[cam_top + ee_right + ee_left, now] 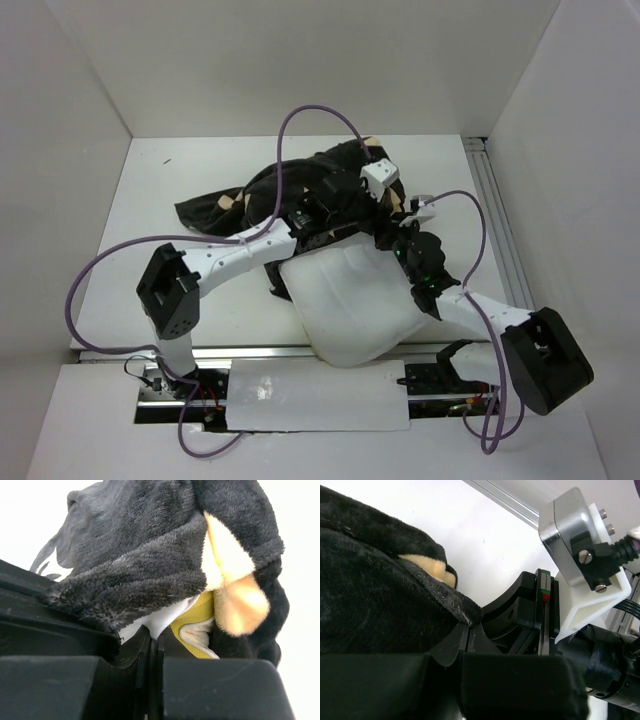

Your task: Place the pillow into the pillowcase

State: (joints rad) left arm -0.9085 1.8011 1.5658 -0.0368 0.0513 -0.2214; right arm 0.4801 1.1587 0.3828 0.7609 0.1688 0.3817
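Note:
My left gripper keeps holding the hem for now and should lower about 9 cm and move about 3 cm back toward my base before letting go. If I opened now, the hem would drop short at my right gripper's fingers, the corner's yellow piping bare.
The white pillow [350, 300] lies at the table's near middle, its far end tucked under the black-brown flowered pillowcase [300, 190]. My left gripper [318, 215] is shut on an edge of the pillowcase [380, 605]; the plush hem is pinched between its fingertips [468, 625]. My right gripper [395, 235] is shut on the pillow's corner: white fabric [162, 620] sits between its fingers, with the yellow piping [195, 617] beside it and the pillowcase [145, 555] draped over it. The right wrist also shows in the left wrist view [580, 555].
White walls enclose the table on three sides. A metal rail [500, 230] runs along the right edge. The arm bases and purple cables [110, 270] sit at the near edge.

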